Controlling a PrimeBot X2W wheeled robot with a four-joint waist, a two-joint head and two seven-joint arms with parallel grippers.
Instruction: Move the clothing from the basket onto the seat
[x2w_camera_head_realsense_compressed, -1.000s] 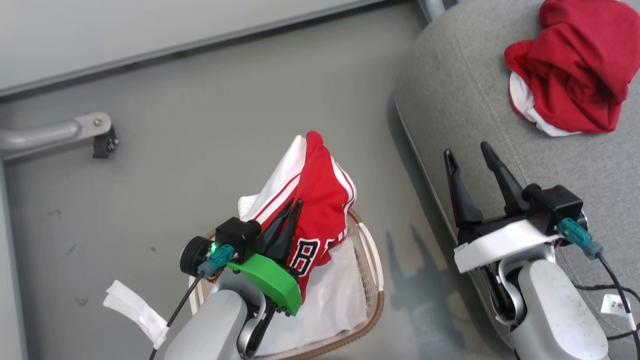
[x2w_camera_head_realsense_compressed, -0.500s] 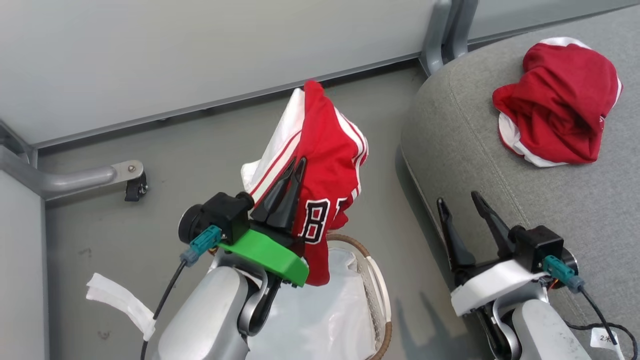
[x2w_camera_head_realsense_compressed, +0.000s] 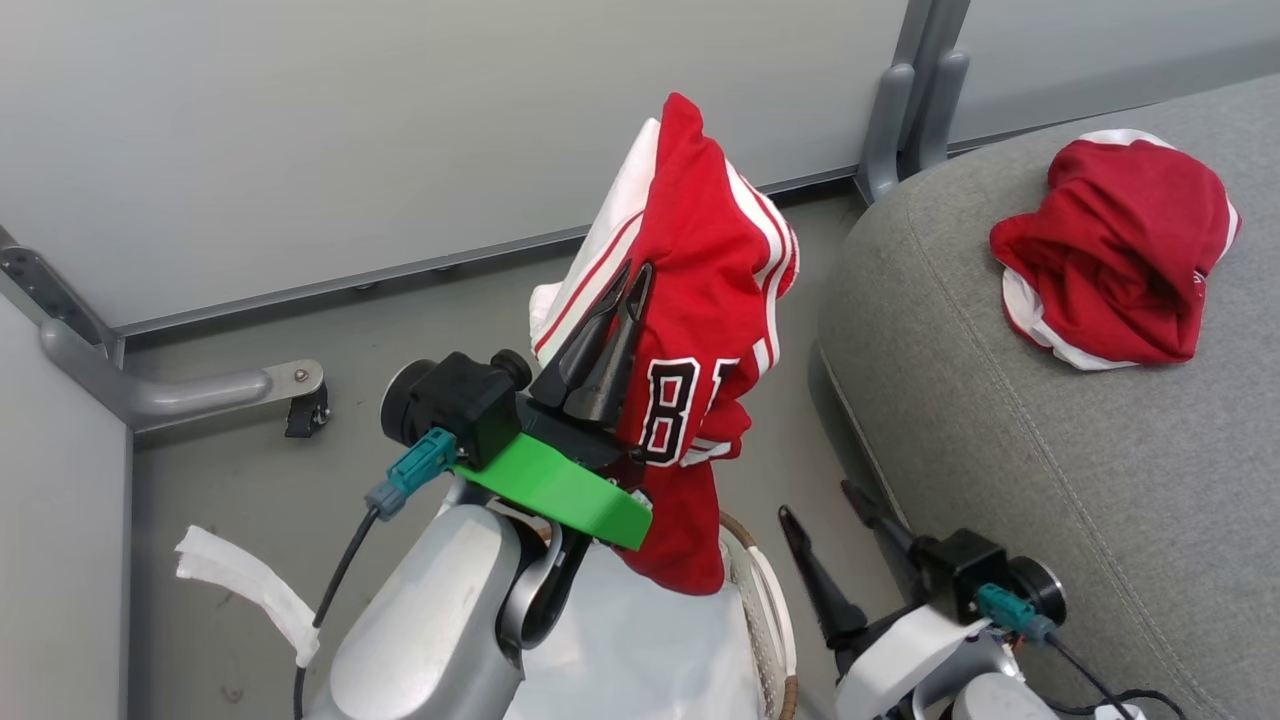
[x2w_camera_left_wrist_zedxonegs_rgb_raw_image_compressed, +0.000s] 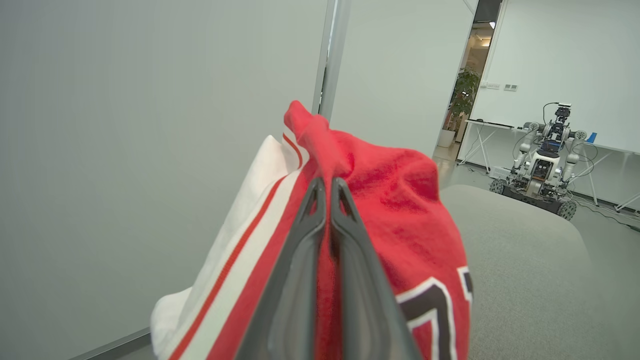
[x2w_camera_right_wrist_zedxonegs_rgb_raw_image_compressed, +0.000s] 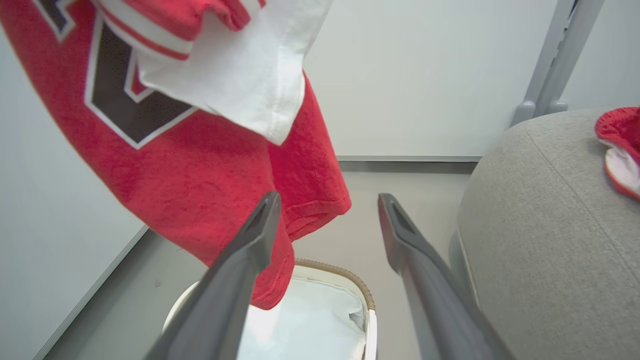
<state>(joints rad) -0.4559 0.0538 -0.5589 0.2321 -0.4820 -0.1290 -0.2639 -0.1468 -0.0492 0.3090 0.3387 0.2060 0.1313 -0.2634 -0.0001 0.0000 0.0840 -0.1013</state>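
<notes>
The robot's right gripper will next take hold of the red garment by its plain red end below the lettering (x2w_camera_head_realsense_compressed: 680, 540), and it will then lay this garment on the seat (x2w_camera_head_realsense_compressed: 1000, 420).
My left gripper (x2w_camera_head_realsense_compressed: 635, 280) is shut on a red garment (x2w_camera_head_realsense_compressed: 700, 260) with white stripes and dark lettering, which hangs in the air above the basket (x2w_camera_head_realsense_compressed: 770, 600). Along my left fingers, the pinched fold of that garment (x2w_camera_left_wrist_zedxonegs_rgb_raw_image_compressed: 395, 200) rises past the tips of the gripper (x2w_camera_left_wrist_zedxonegs_rgb_raw_image_compressed: 325, 182). A second piece of red clothing (x2w_camera_head_realsense_compressed: 1110, 260) lies crumpled on the grey seat (x2w_camera_head_realsense_compressed: 1000, 420) at the right. My right gripper (x2w_camera_head_realsense_compressed: 817, 500) stands open and holds nothing, between the basket and the seat's edge. In the right wrist view the gripper (x2w_camera_right_wrist_zedxonegs_rgb_raw_image_compressed: 328, 197) points under the garment's hem (x2w_camera_right_wrist_zedxonegs_rgb_raw_image_compressed: 200, 175), above the basket's rim (x2w_camera_right_wrist_zedxonegs_rgb_raw_image_compressed: 345, 275).
A white liner (x2w_camera_head_realsense_compressed: 640, 660) lines the basket. A grey wall panel and metal post (x2w_camera_head_realsense_compressed: 900, 110) stand behind. A metal bracket with a caster (x2w_camera_head_realsense_compressed: 200, 385) stands on the floor at left, and a white strip (x2w_camera_head_realsense_compressed: 250, 590) is stuck to my left gripper's cable. Another robot (x2w_camera_left_wrist_zedxonegs_rgb_raw_image_compressed: 542, 160) stands far beyond the seat.
My left gripper has lifted the lettered garment up out of the basket until it hangs free. The head camera has tilted up, and the right gripper now sits lower in the view, still open.
</notes>
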